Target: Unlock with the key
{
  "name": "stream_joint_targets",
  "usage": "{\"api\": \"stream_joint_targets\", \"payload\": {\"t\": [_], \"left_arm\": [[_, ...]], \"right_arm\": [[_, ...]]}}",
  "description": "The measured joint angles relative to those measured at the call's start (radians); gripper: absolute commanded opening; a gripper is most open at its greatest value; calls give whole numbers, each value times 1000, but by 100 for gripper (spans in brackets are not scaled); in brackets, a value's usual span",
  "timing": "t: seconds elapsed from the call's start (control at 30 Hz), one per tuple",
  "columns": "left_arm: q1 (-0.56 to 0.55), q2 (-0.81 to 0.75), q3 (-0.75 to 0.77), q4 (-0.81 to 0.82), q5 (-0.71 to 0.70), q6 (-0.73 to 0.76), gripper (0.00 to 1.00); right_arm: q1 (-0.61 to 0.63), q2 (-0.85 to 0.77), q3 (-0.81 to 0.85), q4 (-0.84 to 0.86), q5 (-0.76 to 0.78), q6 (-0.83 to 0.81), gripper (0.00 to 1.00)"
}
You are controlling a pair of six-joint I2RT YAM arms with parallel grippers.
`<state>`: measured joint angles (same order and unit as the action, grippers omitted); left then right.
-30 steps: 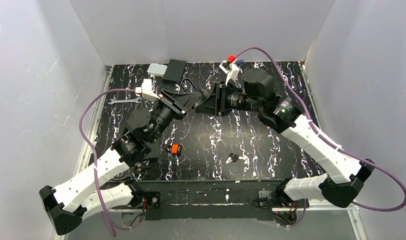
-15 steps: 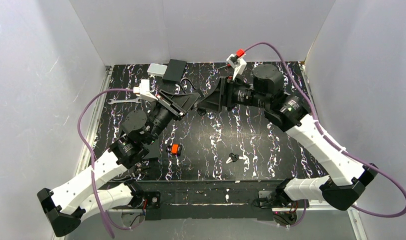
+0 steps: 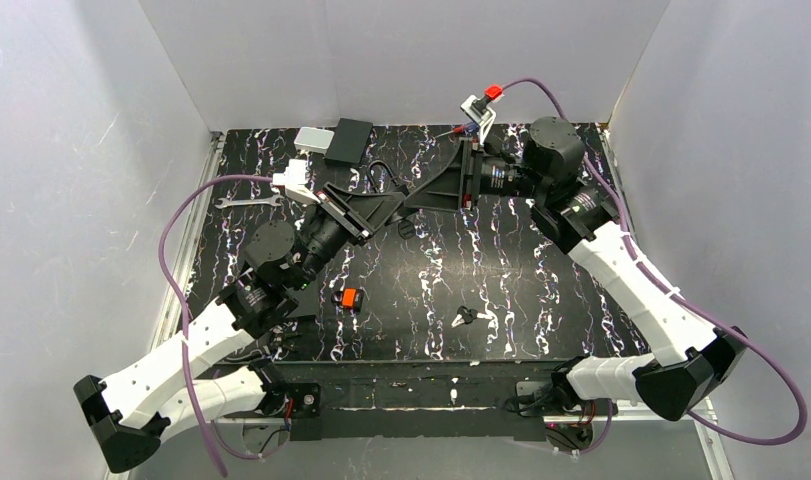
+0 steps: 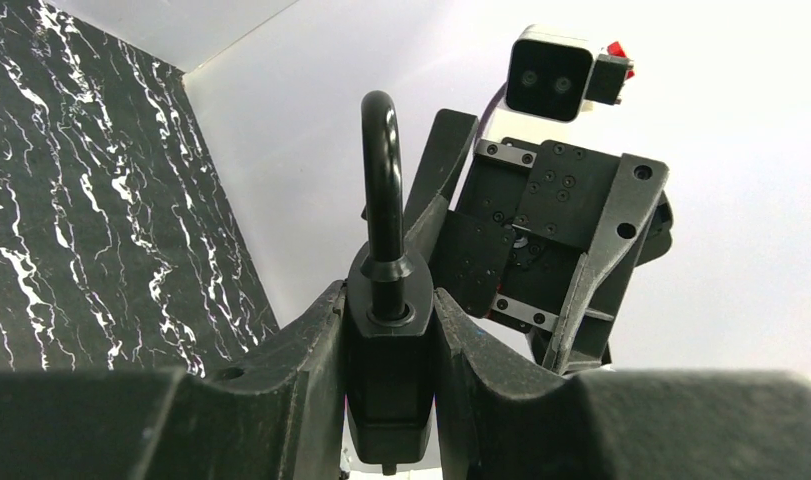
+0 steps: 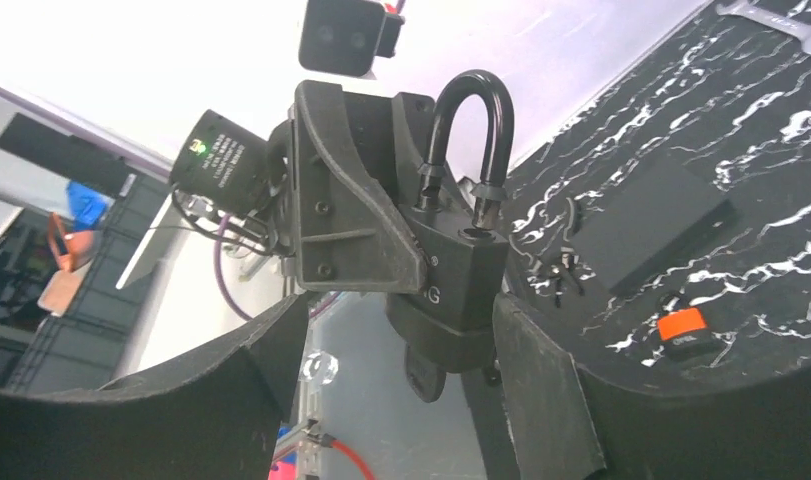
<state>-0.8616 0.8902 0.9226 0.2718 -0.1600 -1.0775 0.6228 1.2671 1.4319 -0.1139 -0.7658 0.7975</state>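
Note:
I will grip the padlock's body at its key end [image 3: 404, 215] [image 5: 442, 334] next with my right gripper. Then the raised shackle is free to turn open.
My left gripper [image 4: 386, 320] is shut on the body of a black padlock [image 4: 386, 375], holding it in the air over the far middle of the table. Its shackle [image 5: 471, 120] stands raised, one leg end just above its hole. The key's dark head [image 5: 426, 378] hangs from the padlock's underside, its blade hidden inside. My right gripper [image 5: 401, 310] faces the padlock with open jaws to either side of the key, touching nothing. From above, the right gripper [image 3: 421, 195] meets the left one tip to tip.
A second small key [image 3: 466, 317] lies on the marbled table [image 3: 521, 290] near the front. An orange and black padlock [image 3: 349, 298] sits left of it. A silver wrench [image 3: 249, 200], a black box [image 3: 349, 141] and a grey box [image 3: 311, 140] lie at the far left.
My right gripper has opened, let go of the key and drawn back to the right, its wrist swinging toward the far wall. The key stays in the padlock. The left gripper keeps its hold.

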Motion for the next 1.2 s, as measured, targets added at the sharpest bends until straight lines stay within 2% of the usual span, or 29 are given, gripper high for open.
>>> {"api": "stream_joint_targets", "payload": {"t": [0.27,0.43,0.63,0.7,0.83,0.9,1.07,1.2], "left_arm": [[0,0,29,3,16,4,0],[0,0,43,2,20,4,0],[0,29,62,13,37,3,0],[0,35,62,12,40,3,0],[0,38,62,14,41,3,0],[0,37,62,18,41,3,0],[0,38,62,20,41,2,0],[0,39,62,33,43,0,0]], "right_arm": [[-19,9,-35,180,-119,123,72],[-21,15,-35,229,-139,154,80],[-8,43,-35,207,-179,157,83],[-1,58,-35,177,-187,149,79],[-1,75,-35,130,-192,130,60],[-1,76,-35,129,-203,134,54],[-1,76,-35,165,-222,165,51],[-1,77,-43,207,-225,199,43]]}}
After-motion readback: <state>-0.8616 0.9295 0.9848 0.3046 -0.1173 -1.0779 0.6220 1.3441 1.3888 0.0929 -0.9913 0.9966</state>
